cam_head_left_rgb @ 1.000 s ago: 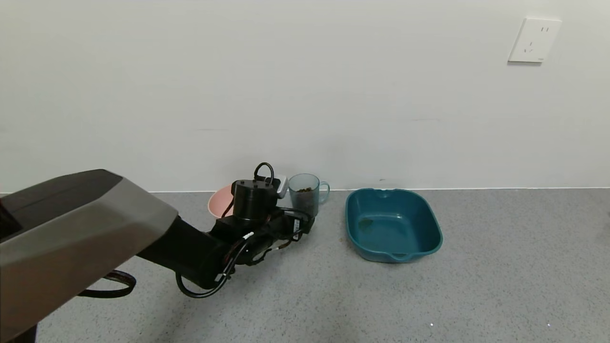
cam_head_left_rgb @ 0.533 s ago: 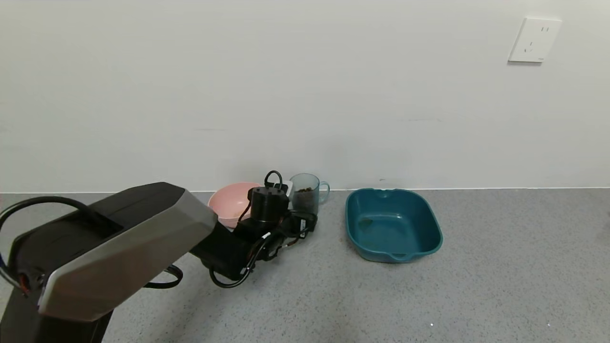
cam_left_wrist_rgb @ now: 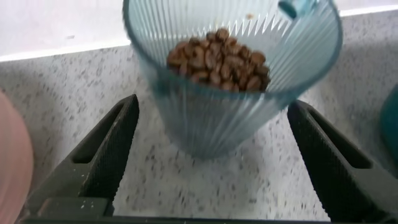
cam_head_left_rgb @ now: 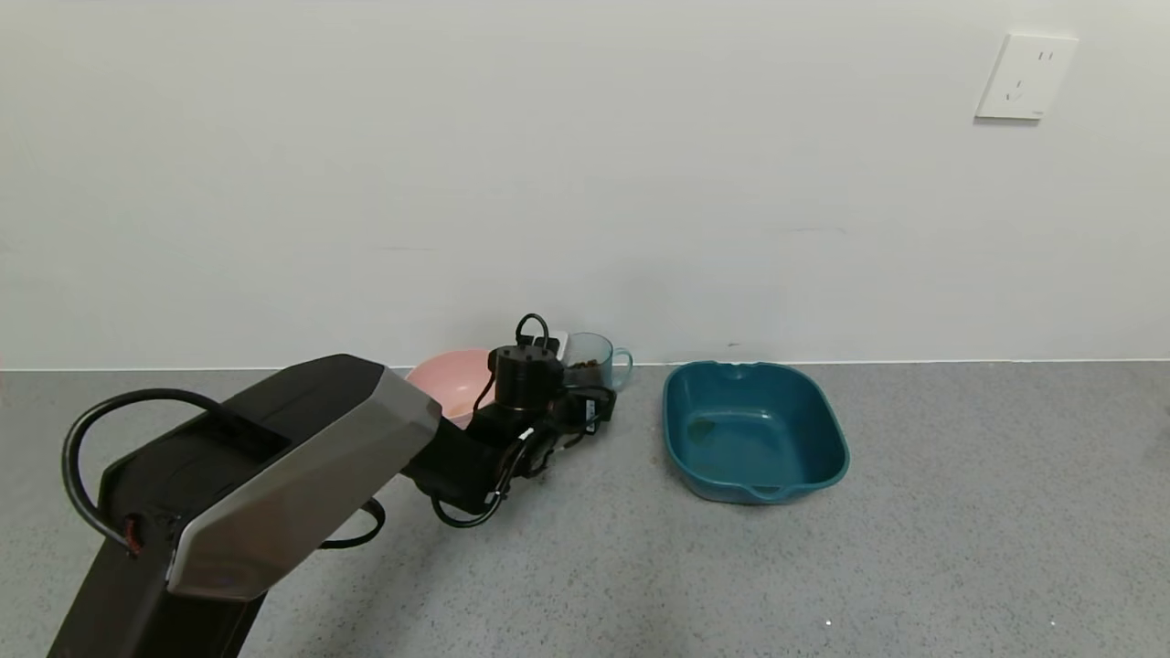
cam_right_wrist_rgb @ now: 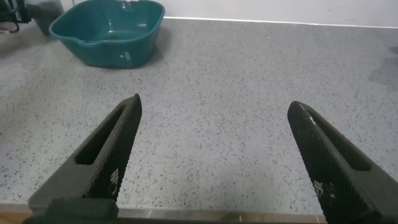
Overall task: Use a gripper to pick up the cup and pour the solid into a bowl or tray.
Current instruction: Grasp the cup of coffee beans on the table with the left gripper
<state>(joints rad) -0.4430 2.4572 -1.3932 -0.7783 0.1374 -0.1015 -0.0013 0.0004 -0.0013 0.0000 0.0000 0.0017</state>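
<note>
The fingers of the robot's left gripper end on either side of the cup (cam_head_left_rgb: 589, 367), and would meet its sides if they closed now. The left gripper should move a little further forward first, so that the cup sits deeper between the fingers.
The translucent blue-grey ribbed cup (cam_head_left_rgb: 596, 358) stands on the grey table top by the wall, its handle toward the tray. It holds brown bean-like pellets (cam_left_wrist_rgb: 217, 62). My left gripper (cam_head_left_rgb: 592, 409) is open, with the cup (cam_left_wrist_rgb: 224, 106) standing between its two fingers (cam_left_wrist_rgb: 106, 155), apart from both. The dark teal tray (cam_head_left_rgb: 751, 429) sits to the right of the cup, and a little brown residue shows inside. It also shows in the right wrist view (cam_right_wrist_rgb: 109, 34). My right gripper (cam_right_wrist_rgb: 214, 155) is open and empty over bare table top, out of the head view.
A round pink bowl (cam_head_left_rgb: 445, 382) sits just left of the cup, partly behind my left arm. A white wall runs right behind the cup and tray. A wall socket (cam_head_left_rgb: 1024, 78) is high on the right. Speckled grey table top stretches in front.
My left arm has reached forward toward the wall, and its open gripper has closed in around the cup. The cup, bowl and tray have not moved.
</note>
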